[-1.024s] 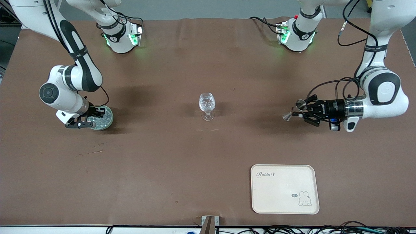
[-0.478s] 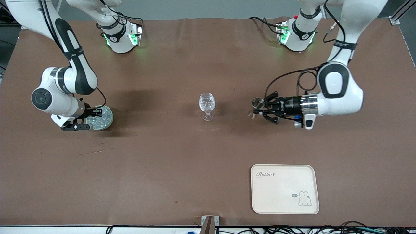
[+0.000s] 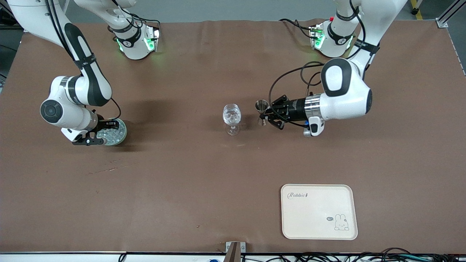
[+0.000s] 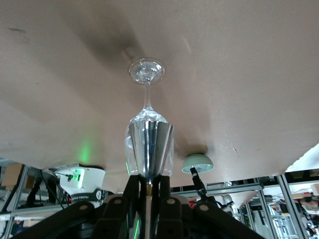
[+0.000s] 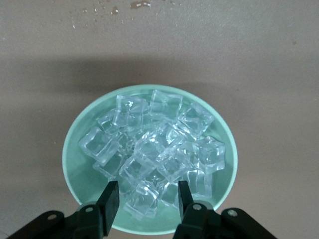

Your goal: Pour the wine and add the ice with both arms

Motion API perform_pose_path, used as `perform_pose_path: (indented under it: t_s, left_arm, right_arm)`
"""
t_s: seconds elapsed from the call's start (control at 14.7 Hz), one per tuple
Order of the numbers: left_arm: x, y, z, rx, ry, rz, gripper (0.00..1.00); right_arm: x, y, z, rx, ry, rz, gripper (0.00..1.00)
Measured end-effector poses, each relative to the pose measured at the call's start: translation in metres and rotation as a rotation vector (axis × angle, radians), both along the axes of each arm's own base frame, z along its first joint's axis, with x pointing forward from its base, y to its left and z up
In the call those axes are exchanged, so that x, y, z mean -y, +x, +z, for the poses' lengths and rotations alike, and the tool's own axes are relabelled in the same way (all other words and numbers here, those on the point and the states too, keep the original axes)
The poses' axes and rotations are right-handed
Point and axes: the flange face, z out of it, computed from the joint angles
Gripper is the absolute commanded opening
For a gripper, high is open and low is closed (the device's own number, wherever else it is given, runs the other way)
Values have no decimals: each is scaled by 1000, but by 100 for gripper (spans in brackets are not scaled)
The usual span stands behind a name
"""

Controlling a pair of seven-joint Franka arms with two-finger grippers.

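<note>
My right gripper takes hold of an ice cube by its opposite sides next, to add ice to the wine glass (image 3: 232,115).
A clear stemmed wine glass (image 3: 232,115) stands upright at the table's middle. My left gripper (image 3: 264,117) hangs just beside it toward the left arm's end, shut on the waist of a shiny metal jigger (image 3: 261,106). In the left wrist view the jigger (image 4: 151,147) sits in front of the glass (image 4: 146,72), clamped in the left gripper (image 4: 149,188). Wine is out of view. My right gripper (image 3: 103,133) hovers open over a pale green dish (image 3: 123,135). The dish (image 5: 74,172) is piled with ice (image 5: 154,147), and the right gripper (image 5: 148,193) straddles one cube without touching it.
A cream tray (image 3: 318,211) with a rabbit print lies near the front camera, toward the left arm's end. Both arm bases (image 3: 135,40) stand at the table's edge farthest from that camera. Bare brown tabletop lies between the glass and the dish.
The left arm has swung the jigger from the left arm's end of the table to beside the glass. The right gripper's fingers have spread apart over the ice.
</note>
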Motion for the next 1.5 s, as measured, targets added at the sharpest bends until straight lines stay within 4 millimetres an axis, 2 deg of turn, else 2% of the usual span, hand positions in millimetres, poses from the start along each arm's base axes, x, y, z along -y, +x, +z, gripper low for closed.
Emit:
perform_pose_path:
  t_s: [0.27, 0.61, 0.89, 1.02, 1.3, 1.37, 1.5]
  left_arm:
    - [28, -1, 4, 22, 95, -1, 0]
    - [63, 12, 5, 34, 204, -24, 0]
    - [88, 17, -4, 59, 279, -49, 0]
    - [95, 17, -6, 78, 313, -66, 0]
    - [104, 11, -3, 112, 370, -90, 0]
    - [107, 9, -2, 119, 380, -95, 0]
    - [111, 7, 0, 137, 406, -105, 0]
  right_arm:
    - [0, -2, -8, -15, 0, 0, 43]
    - [0, -3, -10, -20, 0, -1, 18]
    - [0, 0, -8, -18, -1, -4, 15]
    - [0, 7, 2, -43, -3, -14, 14]
    - [-1, 32, 36, -61, -5, -19, 14]
    - [-1, 37, 44, -65, -6, -19, 12]
    - [-1, 49, 67, -66, -7, -21, 3]
